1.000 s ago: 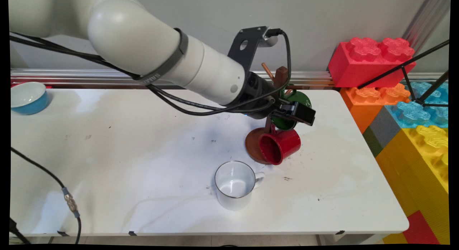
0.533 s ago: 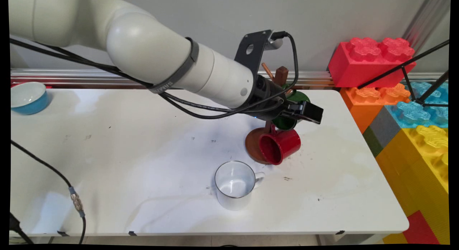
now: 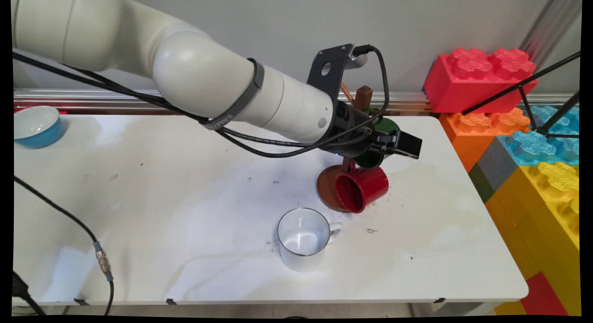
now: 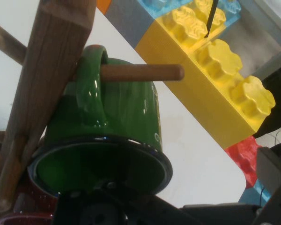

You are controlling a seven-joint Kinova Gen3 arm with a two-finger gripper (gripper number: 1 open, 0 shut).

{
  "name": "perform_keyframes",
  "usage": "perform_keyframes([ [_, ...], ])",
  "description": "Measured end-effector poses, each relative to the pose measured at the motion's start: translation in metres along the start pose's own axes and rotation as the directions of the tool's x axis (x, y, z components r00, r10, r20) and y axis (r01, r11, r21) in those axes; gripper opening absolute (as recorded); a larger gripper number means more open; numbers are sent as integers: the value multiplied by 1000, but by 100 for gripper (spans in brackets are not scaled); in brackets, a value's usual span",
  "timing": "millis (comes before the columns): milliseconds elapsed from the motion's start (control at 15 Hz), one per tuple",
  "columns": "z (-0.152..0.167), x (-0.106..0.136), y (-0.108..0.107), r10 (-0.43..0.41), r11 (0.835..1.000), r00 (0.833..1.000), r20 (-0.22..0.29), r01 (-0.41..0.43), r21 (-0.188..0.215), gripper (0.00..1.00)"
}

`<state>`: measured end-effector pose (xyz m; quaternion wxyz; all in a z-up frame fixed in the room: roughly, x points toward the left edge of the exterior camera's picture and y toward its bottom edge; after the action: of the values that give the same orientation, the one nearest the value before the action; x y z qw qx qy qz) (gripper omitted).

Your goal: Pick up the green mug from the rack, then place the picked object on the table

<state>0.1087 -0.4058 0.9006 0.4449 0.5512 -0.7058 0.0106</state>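
My gripper grabs the green mug by its dark rim (image 4: pixel 155 153) next, to lift the mug off the wooden peg (image 4: pixel 143 72).
A green mug (image 3: pixel 387 126) hangs by its handle on a peg of the wooden mug tree (image 3: pixel 364 97). A red mug (image 3: pixel 362 189) hangs lower on the same tree, above its round base. My gripper (image 3: pixel 394 146) reaches in from the left and is open around the green mug, with one black finger (image 3: pixel 407 146) past the mug's right side. In the hand view the green mug (image 4: pixel 112 112) fills the middle, its rim just above my linkage and the peg (image 4: pixel 143 72) through its handle. A white mug (image 3: pixel 303 239) stands upright in front of the tree.
A blue bowl (image 3: pixel 34 126) sits at the table's far left. Large red, orange, blue and yellow toy bricks (image 3: pixel 477 77) are stacked off the table's right end. Black cables hang from the arm, and one trails over the table's near left corner.
My gripper has slid to the right along the green mug. The mug, the tree and the other mugs have stayed where they were.
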Motion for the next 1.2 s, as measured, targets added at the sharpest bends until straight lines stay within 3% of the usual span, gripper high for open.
perform_keyframes([
  [533, 6, 0, -4, -23, 1000, 1000, -20, 23, 4, 100],
  [600, 6, 0, -4, -24, 1000, 999, -22, 24, 5, 0],
  [1200, 3, 0, -13, -42, 998, 999, -26, 43, 35, 0],
])
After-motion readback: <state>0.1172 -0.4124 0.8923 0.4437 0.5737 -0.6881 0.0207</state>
